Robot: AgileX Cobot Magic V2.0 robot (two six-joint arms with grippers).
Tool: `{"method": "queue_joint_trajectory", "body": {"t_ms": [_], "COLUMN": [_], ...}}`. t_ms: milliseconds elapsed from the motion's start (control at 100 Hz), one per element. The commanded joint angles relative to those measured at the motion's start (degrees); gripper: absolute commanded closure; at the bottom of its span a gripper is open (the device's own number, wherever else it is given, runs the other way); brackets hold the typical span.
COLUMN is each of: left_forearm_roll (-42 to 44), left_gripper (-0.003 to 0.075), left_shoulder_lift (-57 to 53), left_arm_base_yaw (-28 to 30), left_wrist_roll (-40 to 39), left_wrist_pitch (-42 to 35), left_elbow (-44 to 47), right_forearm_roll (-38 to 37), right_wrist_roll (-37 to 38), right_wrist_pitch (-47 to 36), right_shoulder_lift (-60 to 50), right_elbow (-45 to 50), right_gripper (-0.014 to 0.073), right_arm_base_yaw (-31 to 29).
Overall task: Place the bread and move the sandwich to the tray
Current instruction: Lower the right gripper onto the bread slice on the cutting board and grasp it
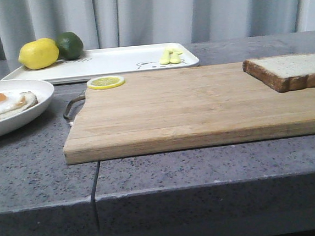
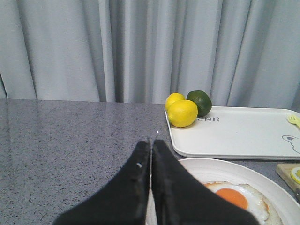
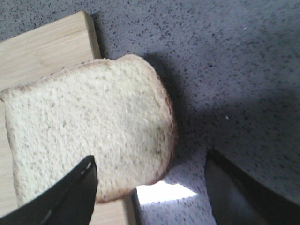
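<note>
The bread's crust (image 1: 307, 81) and the counter are still below the fingers of my right gripper, so my right gripper would miss the bread if it closed now. It needs to come down first.
The bread (image 1: 294, 67), a thick white slice with a brown crust, lies at the right end of the wooden cutting board (image 1: 190, 109) and overhangs its edge. My right gripper (image 3: 150, 159) is open above the bread (image 3: 93, 131), with one finger over the slice and the other over the counter. The sandwich (image 1: 1, 103), a fried egg on bread, sits in the round white dish (image 1: 36, 87) at the left. My left gripper (image 2: 151, 142) is shut and empty above the dish rim (image 2: 206, 166). The white tray (image 1: 114, 60) lies at the back. Neither gripper shows in the front view.
Two lemons (image 1: 38, 54) and an avocado (image 1: 70, 44) sit on the tray's left end, and a small yellow utensil (image 1: 170, 56) on its right end. A lemon slice (image 1: 106, 82) lies on the board's far left corner. A grey curtain hangs behind the speckled counter.
</note>
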Motion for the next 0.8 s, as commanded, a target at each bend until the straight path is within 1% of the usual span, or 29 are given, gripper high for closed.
{"method": "queue_joint_trajectory", "body": {"t_ms": [0,110,210,400,680,750,790], "left_forearm_roll": [-0.3,-0.3,-0.3,-0.3,-0.3,-0.3,-0.3], "left_gripper": [0.074,0.074,0.074,0.074,0.074,0.074,0.074], "left_shoulder_lift": [1.0,1.0,1.0,1.0,1.0,1.0,1.0], "left_arm_base_yaw": [0.1,0.1,0.1,0.1,0.1,0.1,0.1], "left_wrist_roll": [-0.5,-0.5,-0.5,-0.5,-0.5,-0.5,-0.5], "left_wrist_pitch": [-4.3,-4.3,-4.3,-4.8,-5.8,-5.8,-5.8], "left_elbow": [-2.1,-2.1,-2.1,-2.1,-2.1,-2.1,-2.1], "right_forearm_roll": [9.9,18.4,22.5,23.6,24.6,25.1,25.2], "right_wrist_roll": [-7.8,-15.1,-18.9,-20.5,-22.3,-23.0,-23.0], "right_wrist_pitch": [0.3,3.4,5.4,6.2,8.0,8.4,8.4], "right_shoulder_lift": [1.4,4.5,7.3,11.1,13.5,13.5,13.5], "right_elbow": [-2.9,-4.1,-4.9,-5.4,-5.4,-5.4,-5.4], "right_gripper": [0.0097,0.0097,0.0097,0.0097,0.0099,0.0139,0.0188], "right_arm_base_yaw": [-3.8,-7.4,-8.4,-8.4,-8.4,-8.4,-8.4]}}
